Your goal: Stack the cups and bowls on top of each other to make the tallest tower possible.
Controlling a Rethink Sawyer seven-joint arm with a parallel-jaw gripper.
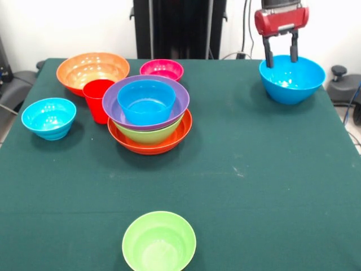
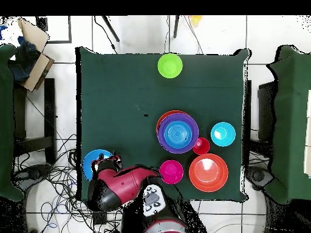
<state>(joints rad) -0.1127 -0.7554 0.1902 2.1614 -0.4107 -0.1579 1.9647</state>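
My gripper has a gap between its fingers that is far narrower than the bowl's opening [image 1: 294,73], so it next needs to grab the blue bowl by its thin rim [image 1: 280,57] on the side toward the stack to stack the bowl.
My gripper [image 1: 281,58] is open and empty, its two black fingers hanging apart at the far rim of a blue bowl [image 1: 291,82] near the table's back right corner. In the overhead view the gripper [image 2: 110,161] sits at that bowl's [image 2: 95,164] edge. The tower [image 1: 149,113] has a wide orange bowl [image 1: 151,145] as base, then a green bowl [image 1: 148,134], a purple bowl [image 1: 172,107] and a blue bowl [image 1: 146,101] on top. The red cup [image 1: 98,100] stands upright against its left side. A second orange bowl [image 1: 92,70], a magenta bowl [image 1: 162,69], a light blue bowl [image 1: 49,117] and a green bowl [image 1: 159,241] stand alone.
The green cloth table [image 1: 254,186] ends just right of the blue bowl by my gripper. The black pedestal [image 1: 179,28] stands behind the table. In the overhead view, cables [image 2: 58,182] and a cardboard box [image 2: 33,51] lie on the floor beside the table.
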